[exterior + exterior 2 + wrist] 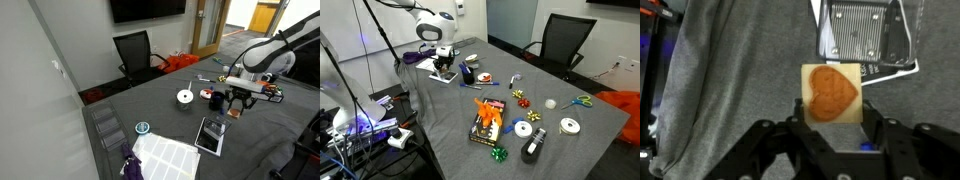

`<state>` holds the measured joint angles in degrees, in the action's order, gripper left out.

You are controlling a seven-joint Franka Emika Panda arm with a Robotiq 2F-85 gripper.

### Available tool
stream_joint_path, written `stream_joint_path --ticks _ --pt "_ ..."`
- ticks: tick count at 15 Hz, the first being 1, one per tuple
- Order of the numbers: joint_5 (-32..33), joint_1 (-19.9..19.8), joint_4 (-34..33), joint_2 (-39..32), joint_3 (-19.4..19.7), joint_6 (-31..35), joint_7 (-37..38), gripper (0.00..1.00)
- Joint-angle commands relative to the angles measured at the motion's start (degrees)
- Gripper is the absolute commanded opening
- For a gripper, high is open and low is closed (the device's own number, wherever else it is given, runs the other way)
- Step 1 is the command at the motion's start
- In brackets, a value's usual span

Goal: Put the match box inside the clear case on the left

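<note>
My gripper holds the match box and should move it about 8 cm across, over the clear case, and about 2 cm down before letting go. The match box is short of the clear case (211, 135) and would land outside it.
My gripper (832, 125) is shut on the match box (832, 92), a pale square box with an orange heart-like print, and holds it above the grey table. The clear case (858, 30), flat with pale edges and a dark grey inside, lies just beyond the box in the wrist view. In both exterior views the gripper (238, 103) (444, 68) hangs over the table near the clear case (211, 135) (443, 77). The held box shows as a small orange spot (237, 112) between the fingers.
A dark tray-like case with orange items (488, 122), tape rolls (523, 128) (185, 97), bows, scissors (582, 101) and a black mug (468, 71) lie on the table. A white ribbed sheet (165, 155) lies near one table end. An office chair (135, 55) stands behind.
</note>
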<state>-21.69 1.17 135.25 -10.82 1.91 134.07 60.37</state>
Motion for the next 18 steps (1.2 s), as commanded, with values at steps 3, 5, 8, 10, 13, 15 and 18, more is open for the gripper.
stream_joint_path --ticks 3,5,8,10,13,15,18 --pt "-8.6 -0.1 3.4 4.5 -2.6 0.3 -4.9 0.32" --pt "-10.4 0.1 3.2 3.8 -3.1 0.6 -5.7 0.32" --pt "-13.6 0.3 2.8 2.6 -3.8 0.9 -7.1 0.32" --pt "-15.5 0.4 2.2 1.7 -4.1 0.6 -8.2 0.32" --pt "-17.6 0.9 1.6 0.4 -4.3 1.7 -8.5 0.32" --pt "-18.3 1.1 1.0 -0.9 -4.4 2.9 -8.5 0.32" --pt "-19.3 1.2 0.2 -2.7 -4.4 4.3 -8.8 0.32"
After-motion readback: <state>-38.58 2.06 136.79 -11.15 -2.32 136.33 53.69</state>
